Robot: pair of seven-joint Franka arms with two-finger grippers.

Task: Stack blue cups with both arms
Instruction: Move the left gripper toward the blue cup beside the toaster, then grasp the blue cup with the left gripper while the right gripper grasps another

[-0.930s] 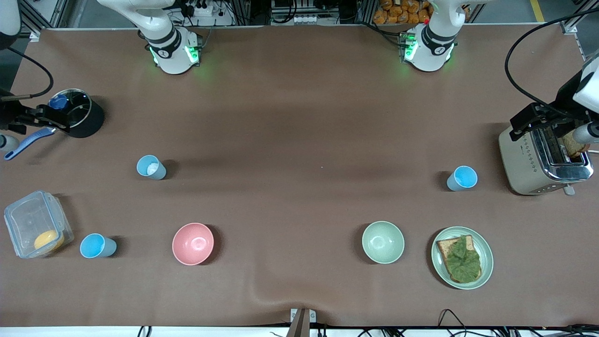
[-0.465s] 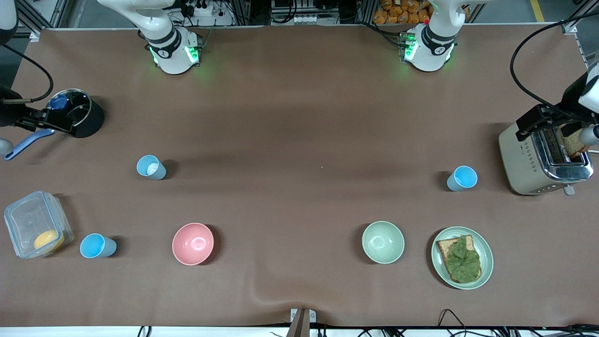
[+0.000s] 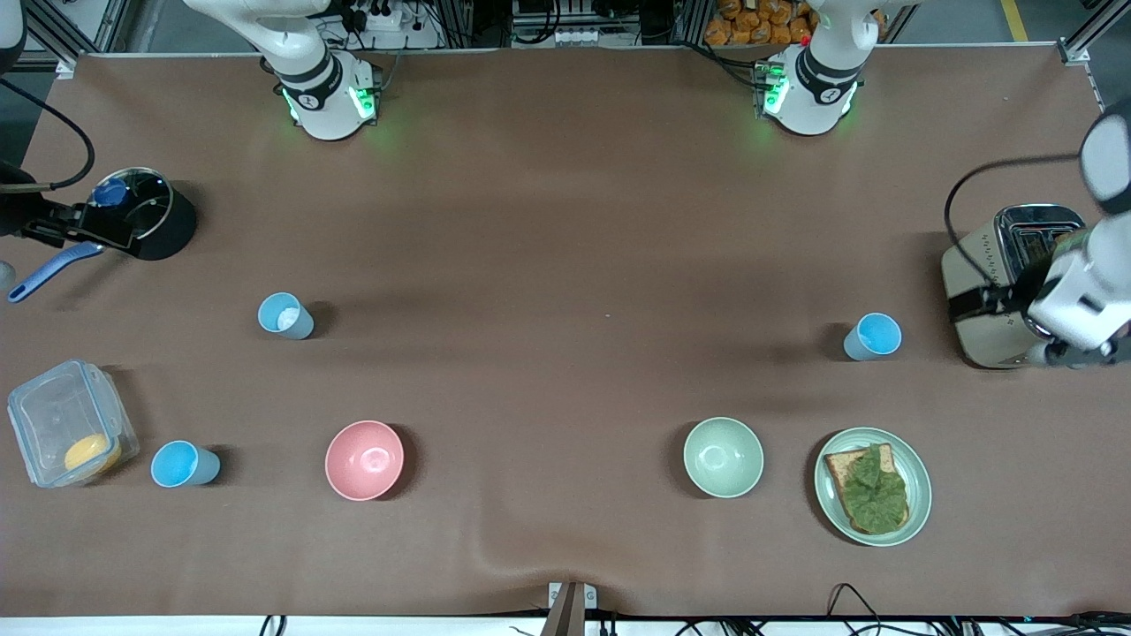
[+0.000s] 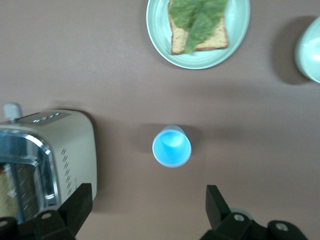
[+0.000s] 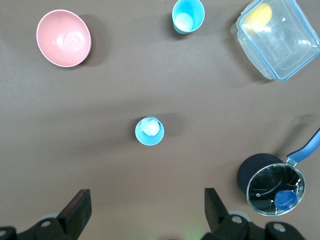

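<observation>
My left gripper next needs to grab the rim of the blue cup beside the toaster, to stack it with the other blue cups.
Three blue cups stand upright and apart on the brown table. One (image 3: 873, 336) is beside the toaster at the left arm's end; it also shows in the left wrist view (image 4: 171, 146). One with something white inside (image 3: 285, 315) and one (image 3: 184, 465) beside the clear container are at the right arm's end; both show in the right wrist view (image 5: 149, 131) (image 5: 187, 15). My left gripper (image 4: 145, 207) is open and empty, high over the table beside the toaster. My right gripper (image 5: 146, 207) is open and empty, high over the table beside the pot.
A pink bowl (image 3: 364, 459), a pale green bowl (image 3: 723, 457) and a plate with a leaf-topped toast (image 3: 872, 486) sit nearer the front camera. The toaster (image 3: 990, 291), a black pot (image 3: 150, 216) and a clear lidded container (image 3: 71, 433) stand at the table's ends.
The left arm's hand has left the toaster's slot and swung over the toaster's side toward the nearby cup. The right arm's hand shifted slightly toward the table's end. The cups have not moved.
</observation>
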